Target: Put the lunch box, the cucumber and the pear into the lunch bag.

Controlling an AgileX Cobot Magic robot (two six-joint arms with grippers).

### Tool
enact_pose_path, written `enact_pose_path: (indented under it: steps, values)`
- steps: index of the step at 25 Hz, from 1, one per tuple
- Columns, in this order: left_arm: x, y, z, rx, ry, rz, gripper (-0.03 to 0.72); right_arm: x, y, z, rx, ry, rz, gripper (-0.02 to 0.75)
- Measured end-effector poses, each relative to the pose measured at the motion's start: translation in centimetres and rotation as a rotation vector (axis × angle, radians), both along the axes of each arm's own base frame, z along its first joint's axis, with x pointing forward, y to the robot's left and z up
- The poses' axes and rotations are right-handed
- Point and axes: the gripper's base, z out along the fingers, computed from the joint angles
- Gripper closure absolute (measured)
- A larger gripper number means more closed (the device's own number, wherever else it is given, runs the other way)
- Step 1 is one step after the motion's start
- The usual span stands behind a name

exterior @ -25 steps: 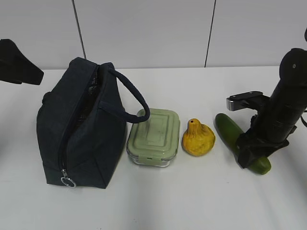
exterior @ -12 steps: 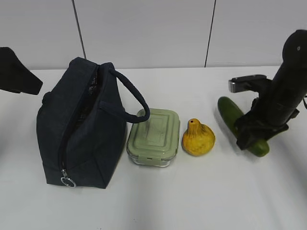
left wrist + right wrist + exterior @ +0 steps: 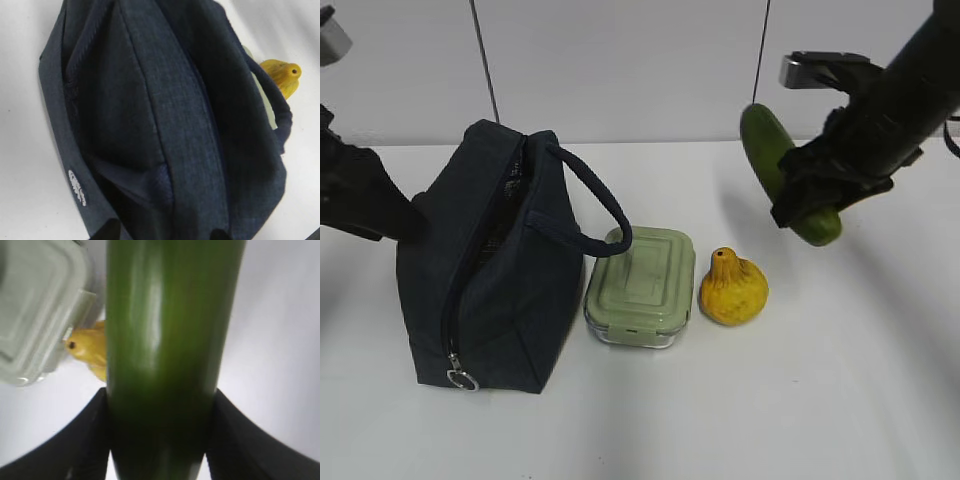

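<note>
The lunch bag's side goes up to a fabric fold beside the open zipper point(image 3: 470, 255). My left gripper needs to pinch that upright fold point(image 3: 426, 207) next.
My right gripper point(image 3: 810, 205) is shut on the dark green cucumber point(image 3: 765, 145) and holds it in the air, above and right of the pear point(image 3: 732, 288). In the right wrist view the cucumber point(image 3: 165, 330) fills the gap between the jaws of that gripper point(image 3: 160, 440). The lunch box point(image 3: 642, 280) with its sage-green lid sits between the pear and the navy lunch bag point(image 3: 490, 290). The bag's top zipper is open. My left gripper point(image 3: 405, 225) is at the bag's left side. In the left wrist view it point(image 3: 162, 235) is open, its tips spread over the bag's fabric point(image 3: 165, 100).
The bag's padded handle point(image 3: 595, 195) arches over the lunch box's left edge. A silver ring pull point(image 3: 461, 379) hangs at the bag's front corner. The white table point(image 3: 770, 400) meets a grey panelled wall at the back.
My right gripper has lifted the cucumber off the table, up and to the left. My left arm has moved in toward the bag's left side.
</note>
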Motion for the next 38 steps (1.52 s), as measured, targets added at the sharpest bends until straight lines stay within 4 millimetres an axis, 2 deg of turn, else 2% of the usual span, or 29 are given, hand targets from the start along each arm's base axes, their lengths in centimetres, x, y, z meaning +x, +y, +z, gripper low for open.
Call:
enact_pose_path:
  steps: [4,6,8,11,13,16,21,28,32,38]
  values:
    - [0.8,-0.1,-1.4,0.004,0.048,0.001,0.358,-0.1,3.8,2.1,0.026,-0.057,0.096,0.366]
    - [1.0,-0.1,-1.7,0.005,0.058,0.001,0.367,-0.4,6.4,3.4,0.069,-0.089,0.137,0.366]
    - [1.1,-0.1,-1.8,0.004,0.063,0.002,0.427,-0.6,8.5,4.6,0.12,-0.121,0.165,0.366]
    - [1.1,-0.1,-1.8,0.003,0.063,0.002,0.608,-1.2,11.1,6.1,0.196,-0.159,0.196,0.366]
    - [1.1,-0.1,-1.8,0.001,0.062,0.003,0.657,-1.5,12.3,6.8,0.238,-0.173,0.209,0.366]
    - [1.2,-0.2,-1.7,-0.007,0.059,0.002,0.678,-2.2,14.3,7.3,0.301,-0.193,0.228,0.366]
    - [1.2,-0.2,-1.7,-0.011,0.06,0.002,0.685,-2.5,17.3,6.7,0.431,-0.167,0.211,0.367]
    - [1.2,-0.3,-1.7,-0.014,0.059,0.001,0.685,-2.3,20.4,5.9,0.588,-0.151,0.178,0.367]
    - [1.2,-0.3,-1.7,-0.014,0.059,0.001,0.685,-2.1,22.1,4.5,0.616,-0.133,0.161,0.367]
    - [1.2,-0.3,-1.7,-0.018,0.058,0.002,0.685,-1.4,23.1,1.8,0.593,-0.113,0.138,0.367]
